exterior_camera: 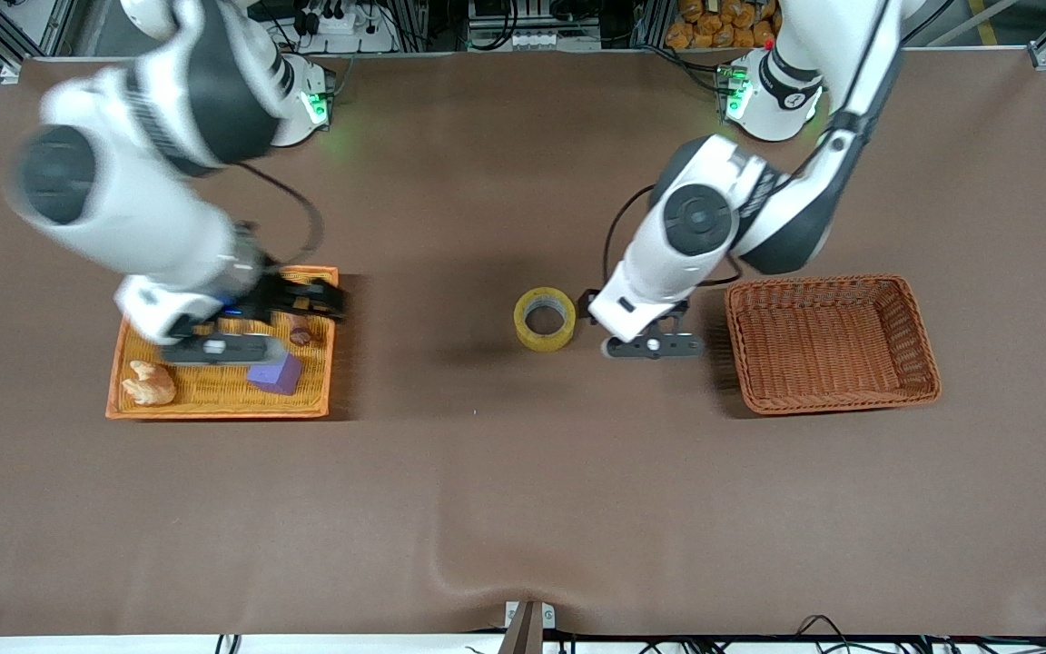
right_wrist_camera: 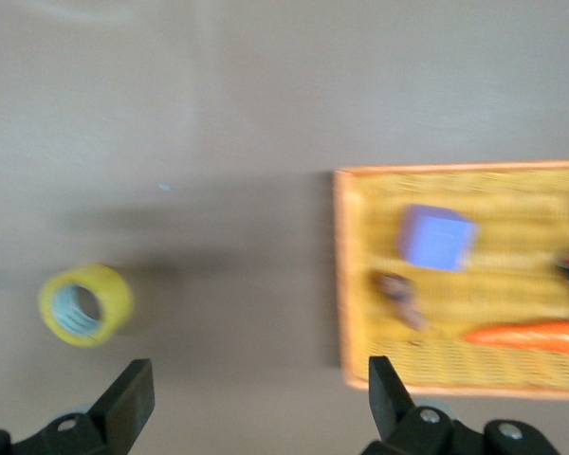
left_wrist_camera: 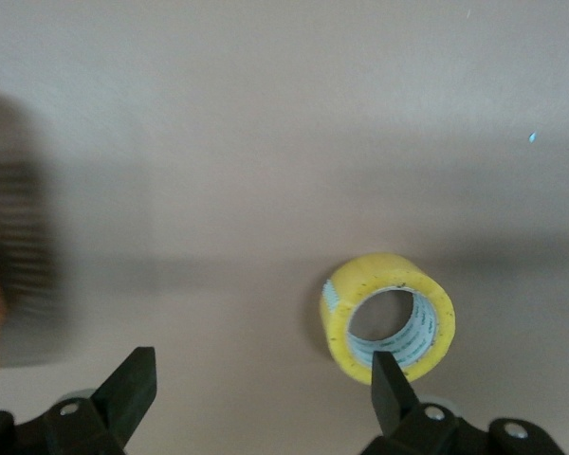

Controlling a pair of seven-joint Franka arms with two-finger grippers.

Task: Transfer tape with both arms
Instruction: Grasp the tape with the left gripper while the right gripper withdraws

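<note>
My left gripper grabs the tape by its ring wall (exterior_camera: 565,322) next, to transfer the tape to the wicker basket.
The tape (exterior_camera: 544,318), a yellowish roll with a grey-white core, lies flat on the brown table near the middle. It also shows in the left wrist view (left_wrist_camera: 389,318) and the right wrist view (right_wrist_camera: 83,304). My left gripper (exterior_camera: 646,331) is open and empty low over the table between the tape and the wicker basket; in its wrist view (left_wrist_camera: 261,398) one fingertip (left_wrist_camera: 389,384) is close beside the roll. My right gripper (exterior_camera: 328,300) is open and empty (right_wrist_camera: 256,398) over the edge of the orange tray (exterior_camera: 123,363) that faces the tape.
The orange tray (right_wrist_camera: 351,284) holds a purple cube (exterior_camera: 276,372), a small dark can (exterior_camera: 300,336) and a tan pastry-like piece (exterior_camera: 149,383); an orange carrot-like thing (right_wrist_camera: 531,335) shows in the right wrist view. A brown wicker basket (exterior_camera: 922,345) stands toward the left arm's end.
</note>
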